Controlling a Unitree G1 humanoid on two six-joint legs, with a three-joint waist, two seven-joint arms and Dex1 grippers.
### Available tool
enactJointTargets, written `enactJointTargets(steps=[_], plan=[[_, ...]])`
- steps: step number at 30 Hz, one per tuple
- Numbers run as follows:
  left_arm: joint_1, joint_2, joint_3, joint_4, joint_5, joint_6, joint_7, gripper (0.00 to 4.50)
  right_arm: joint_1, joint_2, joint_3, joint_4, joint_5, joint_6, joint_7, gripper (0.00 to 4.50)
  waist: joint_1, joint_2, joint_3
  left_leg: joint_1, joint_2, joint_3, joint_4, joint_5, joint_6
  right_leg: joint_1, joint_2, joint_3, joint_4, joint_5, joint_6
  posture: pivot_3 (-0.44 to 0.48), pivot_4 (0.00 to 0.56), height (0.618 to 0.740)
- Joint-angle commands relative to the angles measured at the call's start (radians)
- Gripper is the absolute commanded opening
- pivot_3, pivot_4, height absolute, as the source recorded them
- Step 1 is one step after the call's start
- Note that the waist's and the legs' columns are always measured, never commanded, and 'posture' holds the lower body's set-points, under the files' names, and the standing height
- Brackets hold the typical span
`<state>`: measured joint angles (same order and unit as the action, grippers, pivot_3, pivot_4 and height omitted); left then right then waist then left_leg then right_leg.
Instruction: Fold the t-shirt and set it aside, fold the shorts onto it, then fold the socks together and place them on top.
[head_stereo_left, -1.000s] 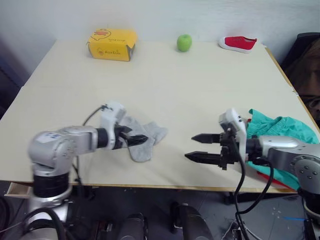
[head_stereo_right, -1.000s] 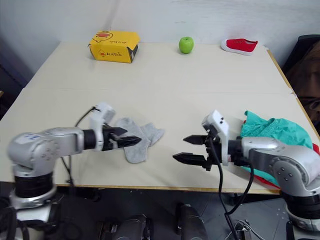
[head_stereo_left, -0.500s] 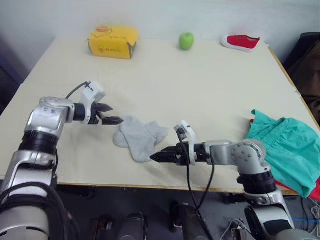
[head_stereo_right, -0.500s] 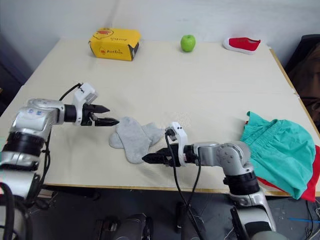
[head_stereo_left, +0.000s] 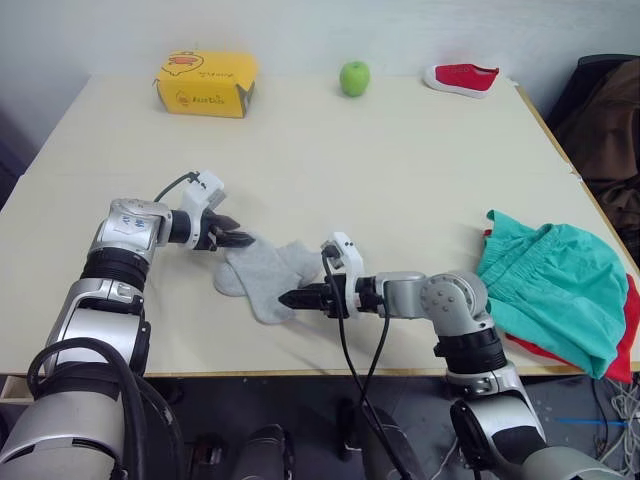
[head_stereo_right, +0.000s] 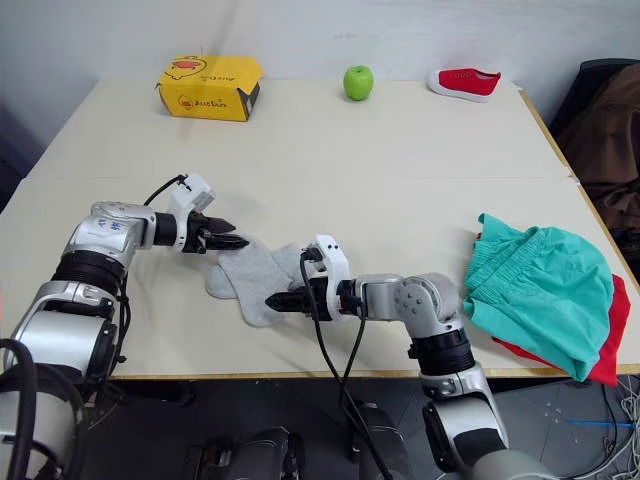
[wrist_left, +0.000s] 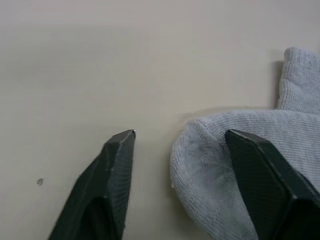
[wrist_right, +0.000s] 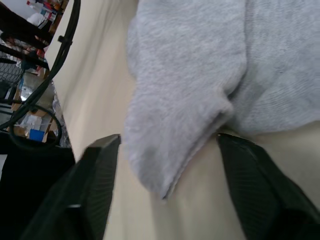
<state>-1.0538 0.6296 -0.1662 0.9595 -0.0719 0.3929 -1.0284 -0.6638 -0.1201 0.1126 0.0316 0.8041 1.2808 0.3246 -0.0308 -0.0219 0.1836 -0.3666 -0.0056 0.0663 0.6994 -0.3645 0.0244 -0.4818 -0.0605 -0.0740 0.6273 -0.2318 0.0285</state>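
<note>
Next, my right gripper grabs the grey sock by its loose end (head_stereo_left: 274, 315) (wrist_right: 161, 175), to fold the socks together.
The grey socks (head_stereo_left: 262, 278) lie overlapped near the table's front, left of centre. My left gripper (head_stereo_left: 240, 238) is open at their upper left end; in the left wrist view one finger (wrist_left: 260, 170) lies over the sock end (wrist_left: 210, 170) and the other rests on bare table. My right gripper (head_stereo_left: 288, 299) is open at their near end, its fingers either side of the sock tip (wrist_right: 190, 75). The teal shorts (head_stereo_left: 555, 285) lie bunched at the right edge. They cover most of the red t-shirt (head_stereo_left: 622, 345).
A yellow box (head_stereo_left: 205, 84), a green apple (head_stereo_left: 354, 78) and a small red shoe (head_stereo_left: 460, 78) stand along the far edge of the table (head_stereo_left: 400, 180). A dark chair with cloth (head_stereo_left: 600, 110) is beyond the right edge.
My right gripper has come left from beside the shorts to the socks' near end. My left gripper drew off the socks, then closed in on their left end. The view has also shifted.
</note>
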Motion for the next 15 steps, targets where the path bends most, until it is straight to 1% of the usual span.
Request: enactJointTargets(steps=[1,2,4,6,10,15], plan=[[-0.013,0.001,0.024,0.007,0.011,-0.009,-0.012,1.59,0.01,0.01,0.043,0.03,-0.044,0.001,0.024,1.69,0.0,0.0,0.0,0.0,0.0,0.0,0.0,0.0,0.0,0.0,0.0,0.0,0.0,0.0,0.0,0.0,0.15,0.74],[-0.01,0.001,0.026,0.006,0.011,-0.009,-0.013,1.33,0.011,0.01,0.043,0.03,-0.051,0.002,0.03,1.39,0.0,0.0,0.0,0.0,0.0,0.0,0.0,0.0,0.0,0.0,0.0,0.0,0.0,0.0,0.0,0.0,0.15,0.74],[0.0,0.004,0.031,-0.004,0.009,-0.004,-0.016,0.61,0.009,0.012,0.032,0.016,-0.051,0.016,0.04,0.61,0.0,-0.001,0.0,0.0,0.0,0.0,0.0,0.0,0.0,0.0,0.0,0.0,0.0,0.0,0.0,0.0,0.15,0.74],[0.014,0.009,0.038,-0.027,0.004,0.007,-0.021,0.04,0.005,0.016,0.009,-0.003,-0.035,0.046,0.045,0.04,-0.001,-0.001,-0.001,0.0,0.0,0.0,0.0,0.0,0.0,0.0,0.0,0.0,0.0,0.0,0.0,0.0,0.15,0.74],[0.06,0.026,0.072,-0.131,-0.027,0.065,-0.028,0.04,-0.012,0.027,-0.069,-0.063,0.03,0.152,0.049,0.04,0.002,-0.002,-0.001,-0.001,0.0,0.0,0.0,0.0,0.0,0.0,0.0,0.0,0.0,0.0,0.0,0.0,0.15,0.74],[0.129,0.049,0.117,-0.324,-0.063,0.182,-0.028,0.04,-0.022,0.026,-0.109,-0.106,0.057,0.225,0.057,0.04,0.003,-0.001,-0.001,-0.003,0.0,0.0,0.0,0.0,0.0,-0.002,-0.001,0.0,0.0,0.0,0.0,0.0,0.15,0.74]])
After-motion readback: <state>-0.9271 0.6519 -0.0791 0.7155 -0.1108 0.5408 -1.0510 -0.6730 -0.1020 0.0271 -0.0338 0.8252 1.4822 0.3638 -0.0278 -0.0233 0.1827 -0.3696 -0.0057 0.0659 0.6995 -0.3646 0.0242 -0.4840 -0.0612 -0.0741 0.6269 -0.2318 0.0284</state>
